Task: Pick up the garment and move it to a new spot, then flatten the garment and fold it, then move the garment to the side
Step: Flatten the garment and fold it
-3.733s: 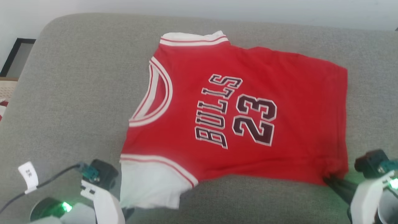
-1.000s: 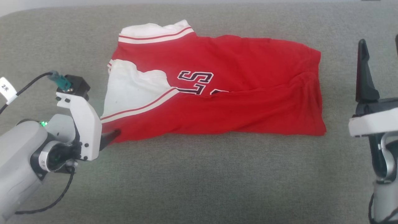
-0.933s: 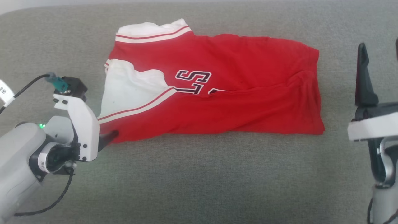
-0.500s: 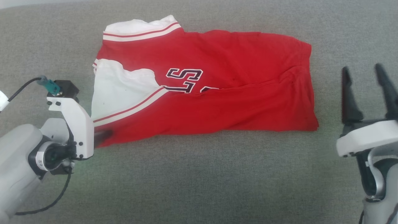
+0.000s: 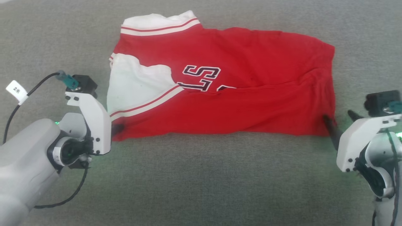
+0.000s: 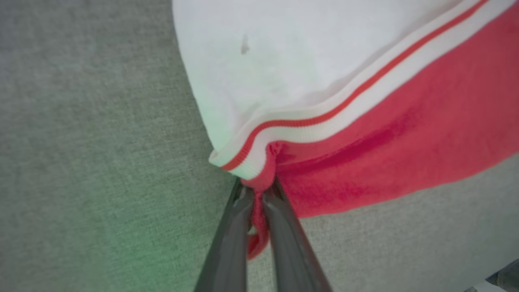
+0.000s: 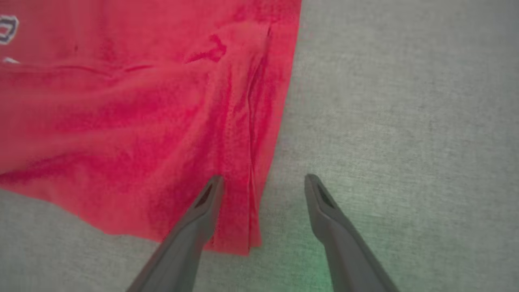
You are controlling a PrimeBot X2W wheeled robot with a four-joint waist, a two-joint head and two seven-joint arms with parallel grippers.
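Observation:
The robot's right gripper will next pinch the folded jersey by its red hem corner, where the jersey's edge is loose, since the jersey lies flat on the cushion.
The garment, a red jersey with white sleeves, lies folded lengthwise on the grey cushion, part of its dark lettering still showing. My left gripper is at its near left corner. In the left wrist view the left gripper is shut on a pinch of red cloth from the garment, just below the striped sleeve seam. My right gripper is at the near right corner. In the right wrist view the right gripper stands open, one finger over the garment and the other over bare cushion, straddling the hem.
The grey fabric cushion stretches wide in front of the garment and on both sides. A black cable with a white tag loops beside my left wrist.
My left gripper has shut on the garment's near left corner. My right arm has moved, its open fingers now at the near right corner. The camera has shifted slightly.

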